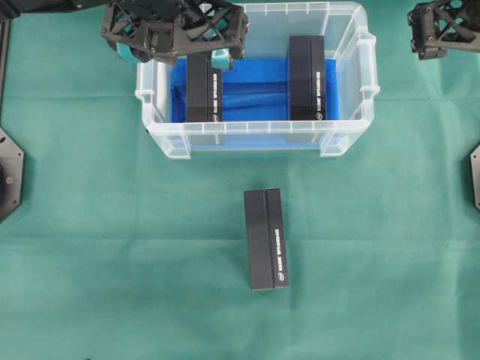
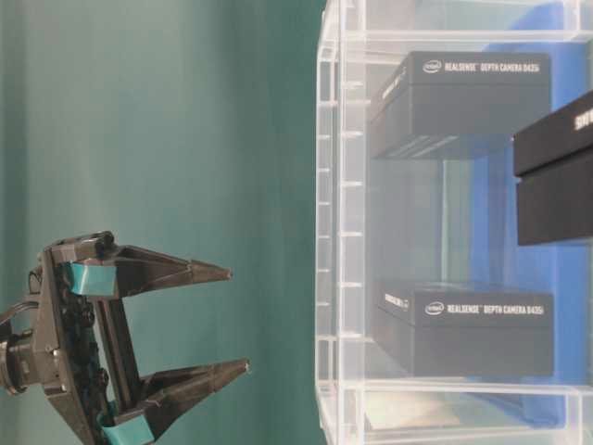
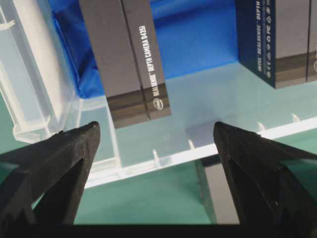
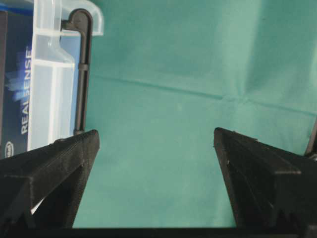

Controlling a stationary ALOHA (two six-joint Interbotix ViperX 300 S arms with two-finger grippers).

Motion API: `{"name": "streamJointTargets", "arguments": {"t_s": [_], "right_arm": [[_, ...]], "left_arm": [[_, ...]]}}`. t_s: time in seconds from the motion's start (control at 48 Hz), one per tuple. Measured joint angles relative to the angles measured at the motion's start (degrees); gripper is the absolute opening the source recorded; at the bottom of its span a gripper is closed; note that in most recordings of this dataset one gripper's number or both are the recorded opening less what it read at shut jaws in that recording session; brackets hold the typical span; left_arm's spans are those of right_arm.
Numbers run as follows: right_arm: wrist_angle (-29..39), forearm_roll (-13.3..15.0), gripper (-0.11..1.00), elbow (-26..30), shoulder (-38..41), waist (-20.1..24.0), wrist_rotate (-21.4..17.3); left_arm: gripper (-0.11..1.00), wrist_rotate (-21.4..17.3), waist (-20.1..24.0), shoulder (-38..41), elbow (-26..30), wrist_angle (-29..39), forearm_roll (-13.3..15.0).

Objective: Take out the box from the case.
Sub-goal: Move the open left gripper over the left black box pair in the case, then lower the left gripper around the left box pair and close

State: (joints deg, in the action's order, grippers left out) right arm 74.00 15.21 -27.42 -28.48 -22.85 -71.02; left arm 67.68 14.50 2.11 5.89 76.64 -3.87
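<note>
My left gripper is open, and the black box [image 1: 204, 112] [image 3: 138, 109] is longer than my open fingers but narrow across. I should pick up the box by its long sides next.
The clear case [image 1: 255, 139] with its blue lining holds two dark boxes lying flat, one on the left [image 1: 204, 86] and one on the right [image 1: 307, 77]. My left gripper [image 1: 174, 34] hovers open above the case's back left corner, over the far end of the left box [image 3: 126, 59]. In the table-level view that gripper [image 2: 236, 320] stays clear of the case rim [image 2: 334, 232], touching nothing. My right gripper [image 1: 442, 28] stands open at the back right, outside the case and over bare cloth [image 4: 163, 99].
A third dark box [image 1: 266, 240] lies on the green cloth in front of the case, also seen through the front wall [image 3: 223, 196]. The case's right handle corner [image 4: 54, 74] is just left of the right gripper. Black arm bases sit at both table sides.
</note>
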Motion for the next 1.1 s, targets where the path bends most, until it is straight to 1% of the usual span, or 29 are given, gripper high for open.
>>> {"name": "streamJointTargets", "arguments": {"t_s": [0.77,0.937,1.103], "right_arm": [[-0.35,0.09,0.94,0.0,0.0,0.0,-0.09],[-0.53,0.09,0.94,0.0,0.0,0.0,0.0],[-0.79,0.18,0.94,0.0,0.0,0.0,-0.09]], "left_arm": [[0.99,0.09,0.0,0.0,0.0,0.62,-0.09],[0.99,0.26,0.0,0.44,-0.44,0.62,-0.53],[0.99,2.02,0.0,0.97,-1.23,0.53,-1.32]]}}
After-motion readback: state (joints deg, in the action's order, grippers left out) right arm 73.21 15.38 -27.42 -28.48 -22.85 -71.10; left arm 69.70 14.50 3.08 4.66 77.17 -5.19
